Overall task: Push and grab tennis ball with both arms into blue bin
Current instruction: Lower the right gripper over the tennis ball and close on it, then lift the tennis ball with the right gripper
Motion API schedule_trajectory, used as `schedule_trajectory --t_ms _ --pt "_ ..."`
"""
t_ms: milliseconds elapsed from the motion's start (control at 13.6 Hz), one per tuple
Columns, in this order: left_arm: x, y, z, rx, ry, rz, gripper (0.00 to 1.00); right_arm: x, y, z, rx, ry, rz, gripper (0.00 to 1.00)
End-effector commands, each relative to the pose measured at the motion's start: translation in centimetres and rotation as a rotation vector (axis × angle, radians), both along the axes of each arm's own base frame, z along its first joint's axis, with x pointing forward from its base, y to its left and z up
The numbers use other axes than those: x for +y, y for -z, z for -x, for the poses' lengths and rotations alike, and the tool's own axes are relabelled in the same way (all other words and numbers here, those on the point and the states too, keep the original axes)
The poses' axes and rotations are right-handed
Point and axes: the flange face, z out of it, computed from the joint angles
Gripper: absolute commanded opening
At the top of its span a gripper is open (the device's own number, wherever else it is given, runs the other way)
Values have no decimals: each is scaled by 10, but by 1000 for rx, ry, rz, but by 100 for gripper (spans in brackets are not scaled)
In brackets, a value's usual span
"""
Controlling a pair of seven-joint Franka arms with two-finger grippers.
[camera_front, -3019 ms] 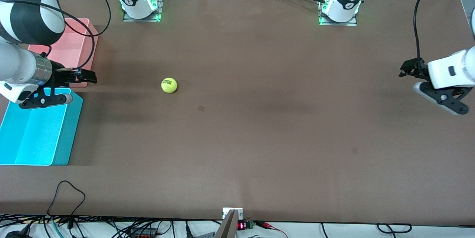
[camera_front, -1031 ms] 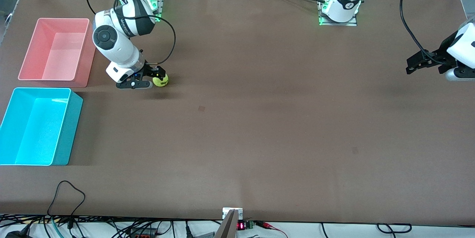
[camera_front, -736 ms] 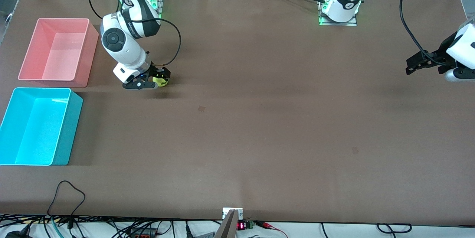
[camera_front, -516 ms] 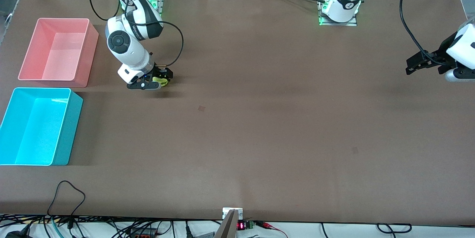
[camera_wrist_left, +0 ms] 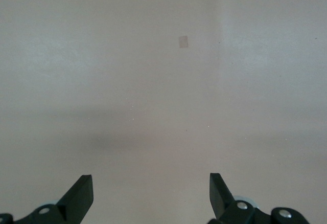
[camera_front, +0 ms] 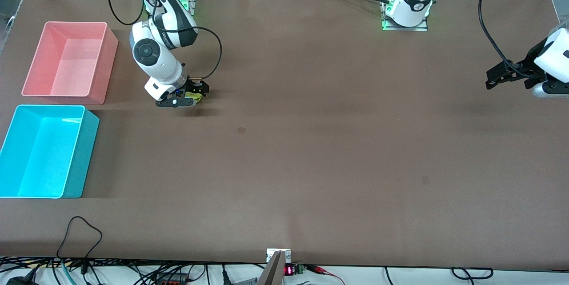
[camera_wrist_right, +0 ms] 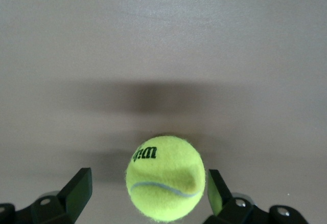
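Note:
My right gripper's fingers are above the middle of the tennis ball and would miss it if they closed now. My right gripper should go lower before it closes on the tennis ball.
The yellow-green tennis ball lies on the brown table, mostly covered in the front view by my right gripper. The right wrist view shows the ball sitting between the spread fingers of the right gripper, close to one finger and apart from the other. The blue bin stands at the right arm's end of the table, nearer the front camera than the ball. My left gripper waits open and empty above the left arm's end of the table, and the left wrist view shows the left gripper over bare tabletop.
A pink bin stands beside the blue bin, farther from the front camera and close to the right arm. A small pale patch marks the table. Cables lie along the table's front edge.
The right arm has swung from over the bins to the ball and settled its open fingers around it, hiding more of the ball. The ball has barely moved. The left arm stays still.

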Motion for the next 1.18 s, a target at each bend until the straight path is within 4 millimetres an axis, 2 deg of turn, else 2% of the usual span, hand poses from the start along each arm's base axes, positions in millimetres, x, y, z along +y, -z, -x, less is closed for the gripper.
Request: schedule_trajectory --t_ms 0,368,810,1105 --pt "-3 -5 -2 -1 18 17 100 0 5 4 1 -58 0 100" --pt "0 -6 -2 -3 13 19 100 -4 12 4 19 -119 -2 100" --pt "-11 -9 4 38 16 43 100 -8 24 5 39 -113 1 100" --pt "-15 -10 6 44 28 42 100 -9 25 5 42 -113 2 100"
